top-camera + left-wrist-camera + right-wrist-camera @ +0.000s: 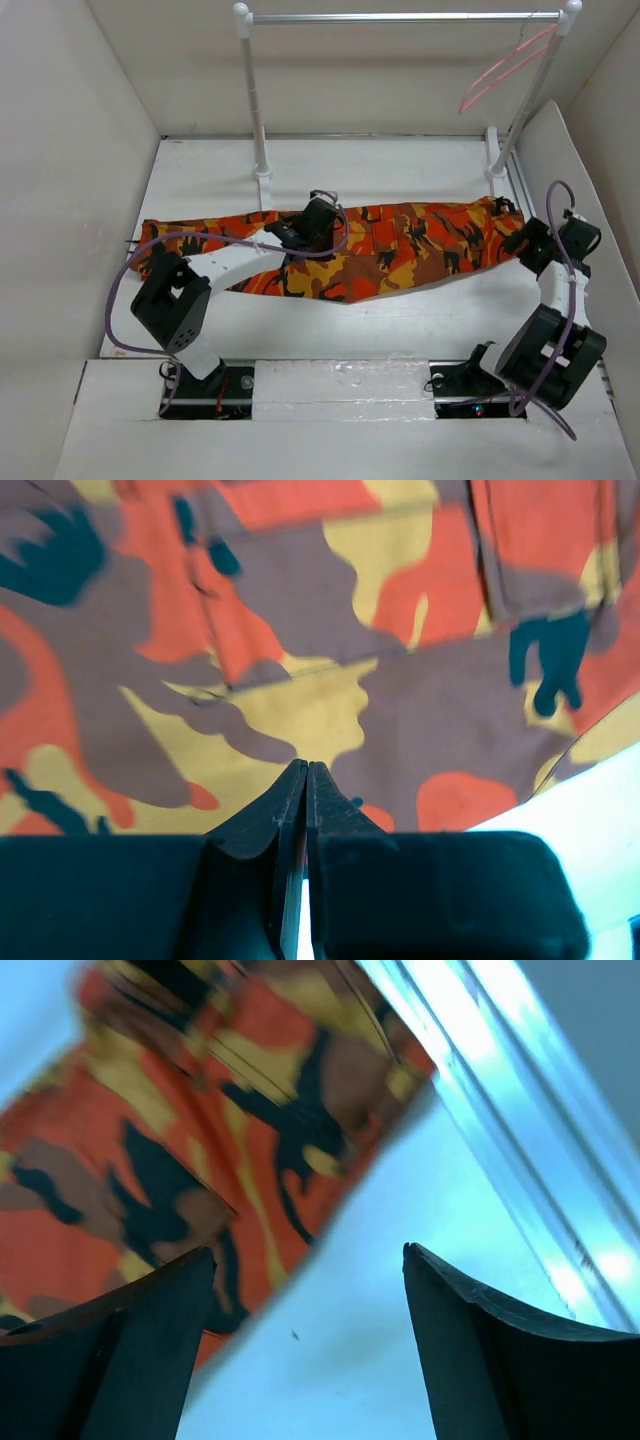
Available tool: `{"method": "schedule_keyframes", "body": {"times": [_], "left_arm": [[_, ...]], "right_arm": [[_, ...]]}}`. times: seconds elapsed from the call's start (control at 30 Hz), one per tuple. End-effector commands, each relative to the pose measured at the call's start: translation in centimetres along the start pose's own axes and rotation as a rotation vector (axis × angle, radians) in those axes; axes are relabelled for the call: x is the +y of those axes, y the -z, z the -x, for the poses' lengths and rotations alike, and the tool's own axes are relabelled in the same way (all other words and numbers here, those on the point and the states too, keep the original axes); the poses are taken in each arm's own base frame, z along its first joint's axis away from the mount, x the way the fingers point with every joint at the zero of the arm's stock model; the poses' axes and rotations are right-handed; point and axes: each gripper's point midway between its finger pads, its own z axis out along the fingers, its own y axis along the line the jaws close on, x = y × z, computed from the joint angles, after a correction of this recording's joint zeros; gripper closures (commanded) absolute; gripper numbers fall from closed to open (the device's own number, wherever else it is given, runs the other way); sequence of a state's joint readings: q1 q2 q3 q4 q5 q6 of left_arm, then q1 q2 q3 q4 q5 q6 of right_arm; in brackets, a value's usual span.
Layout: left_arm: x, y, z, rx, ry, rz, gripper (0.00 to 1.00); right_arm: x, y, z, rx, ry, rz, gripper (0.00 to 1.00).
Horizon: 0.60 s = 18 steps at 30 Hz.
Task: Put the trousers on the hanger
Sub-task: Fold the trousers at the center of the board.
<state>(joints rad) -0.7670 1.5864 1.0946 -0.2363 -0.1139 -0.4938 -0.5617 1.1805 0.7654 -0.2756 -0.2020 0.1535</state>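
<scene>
The end of the trousers has to be folded over for the hanger, so I should next use my right gripper to grab the trousers (400, 250) by their end (514, 236) beside the raised track.
The camouflage trousers (400, 250) lie flat across the table, stretched from left to right. The pink hanger (497, 68) hangs from the right end of the silver bar, well above and behind them. My left gripper (318, 208) is over the trousers' middle, near their far edge. In the left wrist view it (305, 767) is shut just above the cloth (300, 680), with nothing seen between the jaws. My right gripper (522, 243) is at the trousers' right end. In the right wrist view it (310, 1252) is open and empty over bare table, with the cloth edge (180, 1140) by its left finger.
A rail with white posts and a silver bar (400, 17) stands at the back; its post bases (263, 180) sit just behind the trousers. White walls close in on the left, back and right. A raised track (500, 1110) runs along the table's right side.
</scene>
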Motion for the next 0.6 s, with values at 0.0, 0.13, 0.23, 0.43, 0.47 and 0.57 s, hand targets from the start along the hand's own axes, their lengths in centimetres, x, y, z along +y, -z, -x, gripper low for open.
{"method": "schedule_keyframes", "body": {"times": [0.0,0.13,0.23,0.43,0.47,0.57], "left_arm": [[-1.4,-0.5,-0.8,0.01,-0.026,-0.059,1.0],[0.0,-1.7,-2.2,0.038,-0.046,-0.004,1.0],[1.7,-2.0,-2.9,0.043,-0.055,0.068,1.0],[6.6,-2.6,-4.5,0.098,0.071,0.183,1.0],[7.0,-2.6,-4.5,0.104,0.1,0.172,1.0],[8.6,-2.1,-4.2,0.086,0.149,0.198,1.0]], "right_arm": [[-1.4,-1.0,-0.9,-0.006,-0.039,0.085,0.17],[-1.6,-4.7,-1.9,0.08,-0.03,0.195,0.12],[-1.6,-6.2,-0.8,0.057,-0.061,0.231,0.1],[-1.9,-8.9,-1.5,0.072,-0.204,0.219,0.15],[-1.6,-9.4,-2.1,0.091,-0.24,0.215,0.17],[-1.8,-10.4,-2.9,0.101,-0.269,0.178,0.22]]}}
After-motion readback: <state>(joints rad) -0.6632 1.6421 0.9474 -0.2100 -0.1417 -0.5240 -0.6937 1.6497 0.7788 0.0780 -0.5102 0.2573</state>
